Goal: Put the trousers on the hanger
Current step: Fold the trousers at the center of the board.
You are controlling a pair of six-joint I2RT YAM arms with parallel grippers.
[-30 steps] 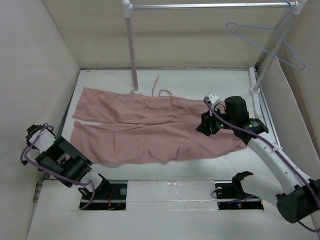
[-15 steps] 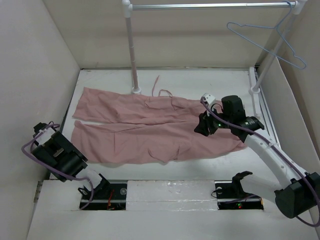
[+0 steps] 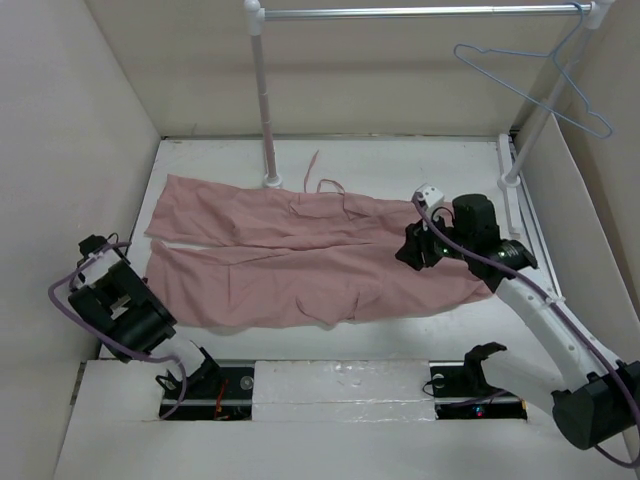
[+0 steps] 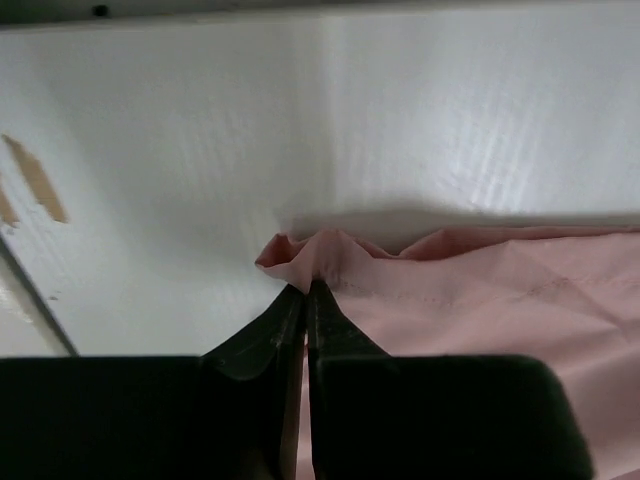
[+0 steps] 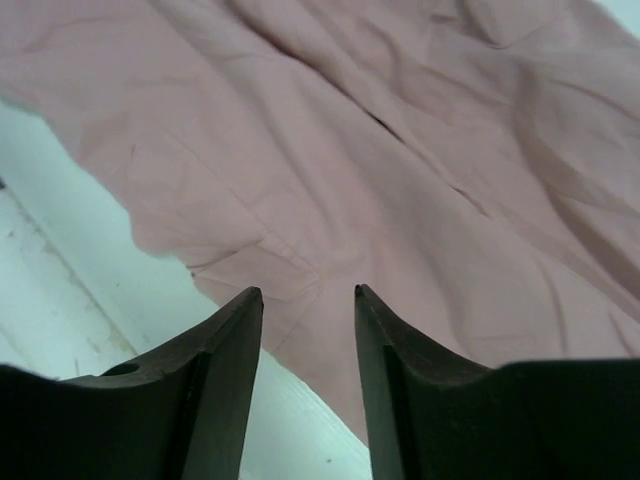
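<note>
Next, my right gripper grabs the trousers' near edge at the waist end to fold the legs together for the hanger.
The dusty-pink trousers lie flat across the table, legs to the left, waist to the right. My left gripper is shut on a bunched corner of the trousers at a leg hem. In the top view the left arm hangs over the left end of the near leg and hides its own fingers. My right gripper hovers open just above the waist end, with fabric below its spread tips and nothing between them. The pale blue hanger hangs from the rail at the top right.
A white and metal rail spans the back on two posts that stand on the table. Cream walls close in the left, back and right sides. A thin drawstring trails behind the middle of the trousers.
My left arm has moved right and forward to the near leg's end, and its jaws have closed on the hem. My right gripper has shifted slightly over the waist and stays open.
</note>
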